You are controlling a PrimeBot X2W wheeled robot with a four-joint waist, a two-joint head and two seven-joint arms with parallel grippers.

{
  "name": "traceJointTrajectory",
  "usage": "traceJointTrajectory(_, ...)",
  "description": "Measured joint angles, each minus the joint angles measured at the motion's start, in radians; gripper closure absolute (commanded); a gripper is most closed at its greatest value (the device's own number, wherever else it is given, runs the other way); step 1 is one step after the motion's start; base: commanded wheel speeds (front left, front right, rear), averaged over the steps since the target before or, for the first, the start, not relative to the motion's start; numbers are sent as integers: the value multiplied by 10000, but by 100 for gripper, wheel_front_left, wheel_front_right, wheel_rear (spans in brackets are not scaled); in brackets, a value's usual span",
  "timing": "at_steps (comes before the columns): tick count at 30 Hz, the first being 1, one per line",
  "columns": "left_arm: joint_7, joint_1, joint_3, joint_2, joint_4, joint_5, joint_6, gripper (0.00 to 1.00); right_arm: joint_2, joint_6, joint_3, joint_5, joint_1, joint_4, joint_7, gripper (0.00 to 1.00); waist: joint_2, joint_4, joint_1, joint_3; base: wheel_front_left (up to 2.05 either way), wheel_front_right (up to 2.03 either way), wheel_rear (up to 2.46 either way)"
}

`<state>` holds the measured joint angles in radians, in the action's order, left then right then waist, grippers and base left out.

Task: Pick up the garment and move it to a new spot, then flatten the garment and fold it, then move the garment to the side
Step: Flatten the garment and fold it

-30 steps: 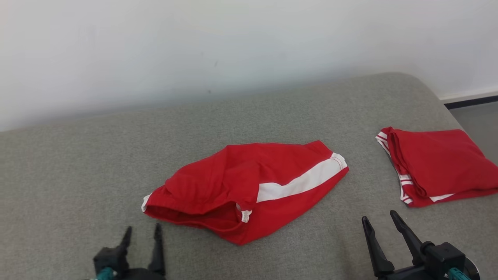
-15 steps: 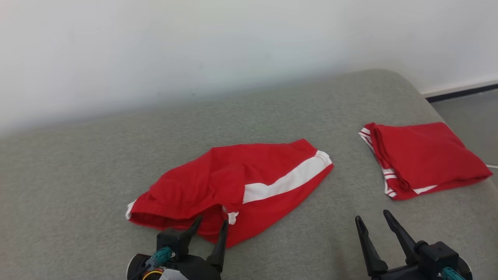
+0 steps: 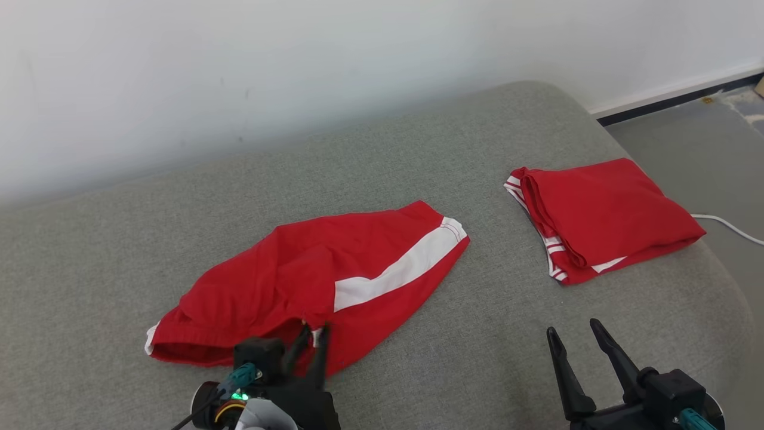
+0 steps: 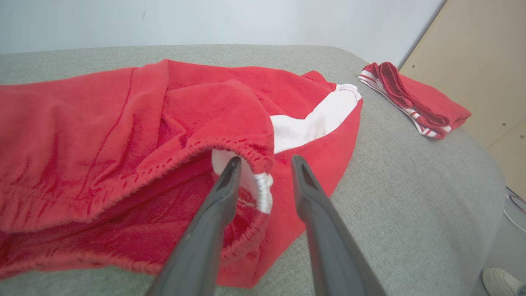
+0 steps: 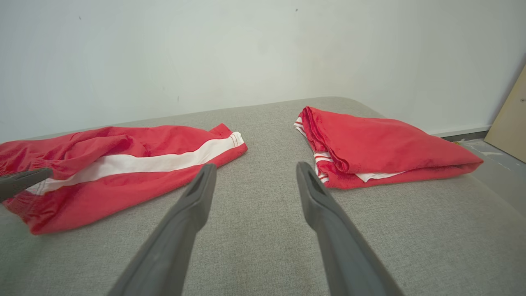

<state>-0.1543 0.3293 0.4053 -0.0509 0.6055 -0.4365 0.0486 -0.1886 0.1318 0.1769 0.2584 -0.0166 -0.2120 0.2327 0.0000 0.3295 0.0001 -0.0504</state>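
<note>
My left gripper grabs the garment by its elastic waistband corner (image 3: pixel 315 337) next, since that corner stands up while the rumpled red cloth (image 3: pixel 250 279) lies slack.
The garment (image 3: pixel 286 280) is a pair of red shorts with a white side stripe, lying rumpled on the grey cushion (image 3: pixel 453 149). My left gripper (image 3: pixel 315 331) is at its near edge. In the left wrist view the garment (image 4: pixel 123 123) has its elastic waistband corner between the two fingers of the left gripper (image 4: pixel 266 162), which stand apart on either side of it. My right gripper (image 3: pixel 572 327) is open over bare cushion at the lower right, holding nothing. The right wrist view has the right gripper (image 5: pixel 255 165) pointing between the garment (image 5: pixel 123 164) and a folded one.
A second red garment (image 3: pixel 603 209), folded, lies at the cushion's right end near its rounded edge. A white cable (image 3: pixel 728 224) runs over the floor beyond. A pale wall stands behind. A wooden panel (image 4: pixel 485 61) and a shoe (image 4: pixel 503 281) are off to the right.
The camera has turned, shifting the whole picture left. My left gripper came forward to the waistband and its fingers have narrowed around it. The right gripper stays open in place.
</note>
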Motion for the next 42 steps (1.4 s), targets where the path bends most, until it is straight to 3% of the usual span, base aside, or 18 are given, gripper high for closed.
traceJointTrajectory(10,-848,-390,-1135,-65,-518,-1024,-58,100,-4,0,-71,-17,7,-42,54,0,0,-493,-1,50,0,0,0)
traceJointTrajectory(18,-846,-1140,-1879,-522,-1026,-1599,-238,100,-12,0,-48,-19,12,-42,40,0,0,-924,-1,142,0,0,0)
traceJointTrajectory(31,-196,-1925,-1868,-1390,-1112,-1528,-502,100,-84,0,23,-17,10,-15,-21,0,1,-799,0,102,0,0,0)
traceJointTrajectory(42,-33,-2889,-2190,-1791,-1990,-1695,-844,100,-90,0,-134,-50,167,-15,-38,0,0,-933,-1,290,0,0,0)
